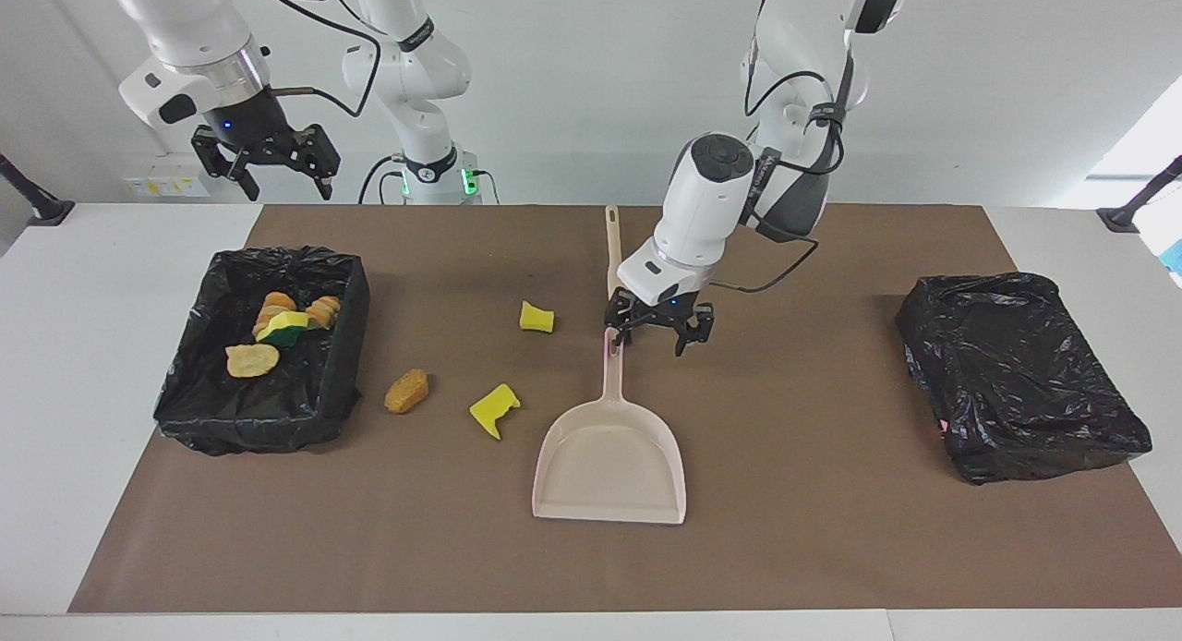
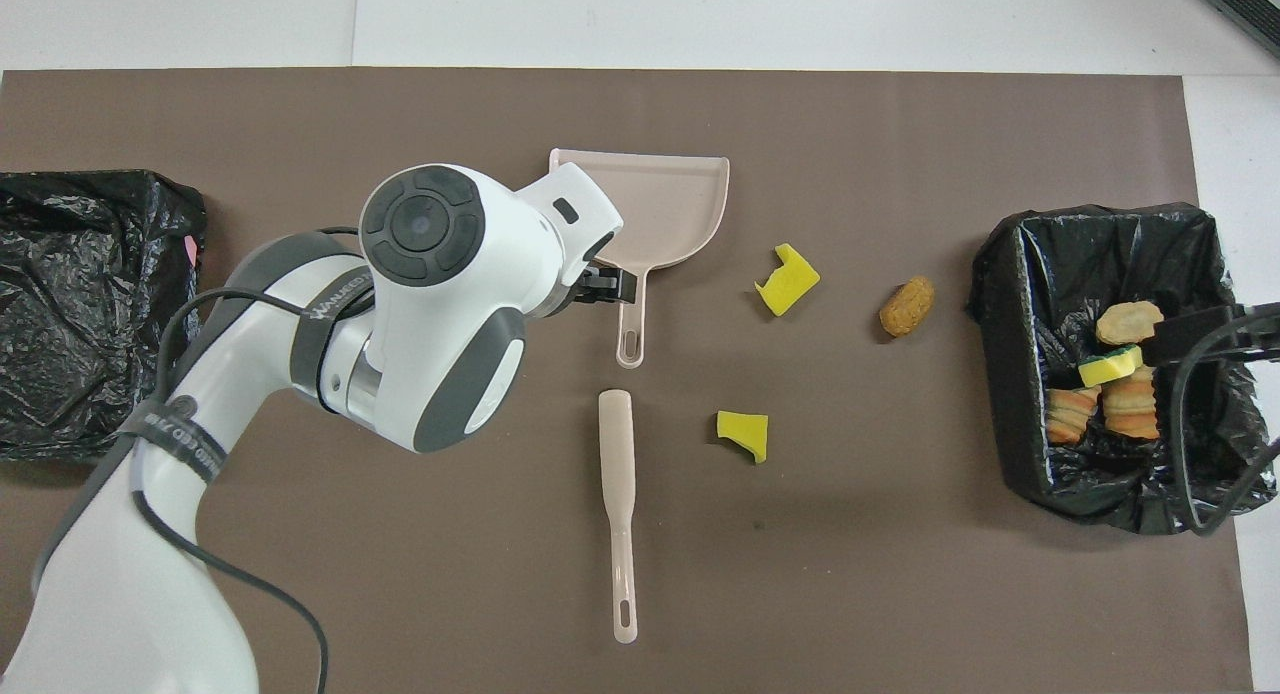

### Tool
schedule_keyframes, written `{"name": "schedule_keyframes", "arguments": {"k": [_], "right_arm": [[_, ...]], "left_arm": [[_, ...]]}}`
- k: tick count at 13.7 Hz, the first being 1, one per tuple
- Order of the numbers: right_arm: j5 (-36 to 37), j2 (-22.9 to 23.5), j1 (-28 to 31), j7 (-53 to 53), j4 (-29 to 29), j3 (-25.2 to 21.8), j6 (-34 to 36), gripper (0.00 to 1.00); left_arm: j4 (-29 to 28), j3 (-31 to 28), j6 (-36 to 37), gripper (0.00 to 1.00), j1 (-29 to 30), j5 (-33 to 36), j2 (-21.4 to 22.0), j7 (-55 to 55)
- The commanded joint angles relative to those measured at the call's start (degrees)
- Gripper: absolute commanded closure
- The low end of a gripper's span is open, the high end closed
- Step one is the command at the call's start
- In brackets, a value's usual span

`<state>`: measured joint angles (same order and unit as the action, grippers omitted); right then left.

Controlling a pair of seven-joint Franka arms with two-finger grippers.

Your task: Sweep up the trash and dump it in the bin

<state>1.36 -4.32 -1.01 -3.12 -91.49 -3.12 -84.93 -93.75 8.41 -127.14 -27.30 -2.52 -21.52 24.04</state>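
The left gripper takes hold of the dustpan by its narrow handle (image 2: 631,324) next. The dustpan's flat pan (image 2: 667,208) spreads far wider than my fingers.
Three trash scraps lie on the brown mat: a yellow one (image 1: 536,318) (image 2: 744,432) beside the brush (image 1: 617,272) (image 2: 618,494), another yellow one (image 1: 494,408) (image 2: 787,280) and a brown one (image 1: 406,391) (image 2: 907,307) between the dustpan (image 1: 609,456) (image 2: 670,199) and the open bin (image 1: 355,318) (image 2: 1010,304). Several more scraps (image 1: 282,327) (image 2: 1115,374) lie in that bin. My left gripper (image 1: 654,338) (image 2: 605,284) hangs open low over the end of the dustpan's handle, holding nothing. My right gripper (image 1: 277,175) waits open, high over the bin's edge.
A second bin (image 1: 1020,373) (image 2: 90,304), covered with a crumpled black bag, stands at the left arm's end of the mat. The brush lies in line with the dustpan's handle, nearer to the robots. White table (image 1: 92,392) surrounds the mat.
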Motion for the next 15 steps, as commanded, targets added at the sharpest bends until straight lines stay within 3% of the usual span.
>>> {"name": "schedule_keyframes", "arguments": {"k": [1,4,11,12,15], "right_arm": [[-0.8,-1.0,-0.1,-1.3,-1.1,-0.4,-0.3,0.0],[-0.8,-1.0,-0.1,-1.1,-1.0,-0.4,-0.1,0.0],[-0.8,-1.1,0.0,-1.2,-1.0,0.1,2.8,0.0],[-0.8,-1.1,-0.3,-1.2,-1.0,0.1,2.8,0.0],[-0.9,-1.1,-0.4,-1.3,-0.9,0.2,2.8,0.0]], "left_arm": [[1.2,-0.9,-2.1,0.0,-2.7,1.3,-1.7,3.0],[1.2,-0.9,-2.2,0.0,-5.6,5.7,-5.9,6.2],[1.3,-1.0,-1.8,0.0,-5.7,7.6,-6.2,7.1],[1.3,-1.0,-1.7,0.07,-5.7,7.6,-6.2,7.1],[1.5,-1.0,-1.0,0.65,-5.5,7.5,-6.2,7.0]]}}
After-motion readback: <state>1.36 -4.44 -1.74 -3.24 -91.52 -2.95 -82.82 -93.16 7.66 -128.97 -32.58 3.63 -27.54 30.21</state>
